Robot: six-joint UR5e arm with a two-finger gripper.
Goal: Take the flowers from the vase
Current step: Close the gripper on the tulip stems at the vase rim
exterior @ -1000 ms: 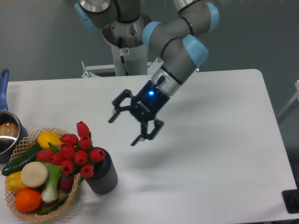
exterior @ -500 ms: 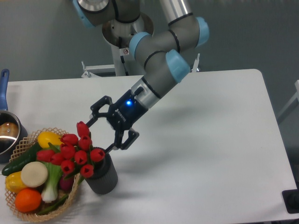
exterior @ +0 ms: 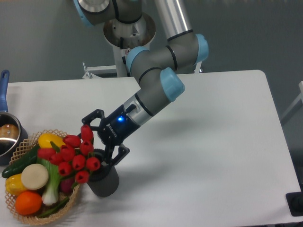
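The flowers (exterior: 71,153) need to come out of the dark vase (exterior: 105,180), so my gripper should grip them by their green stems next.
The flowers (exterior: 71,153), a bunch of red tulip buds with green stems, lean left out of the dark ribbed vase (exterior: 105,180) near the table's front left. My gripper (exterior: 93,139) is open and has come in from the right at bud height. Its upper finger reaches past the top bud and its lower finger sits just above the vase's rim, so the right side of the bunch lies between the jaws. The stems inside the vase are hidden.
A wicker basket (exterior: 70,206) of vegetables and fruit stands right against the vase on its left. A steel pot (exterior: 7,135) with a blue handle sits at the left edge. The white table (exterior: 213,156) stretches to the right.
The arm has swung left and down over the last second. The open gripper went from right of the bunch to straddling the right-hand buds, which have shifted slightly left.
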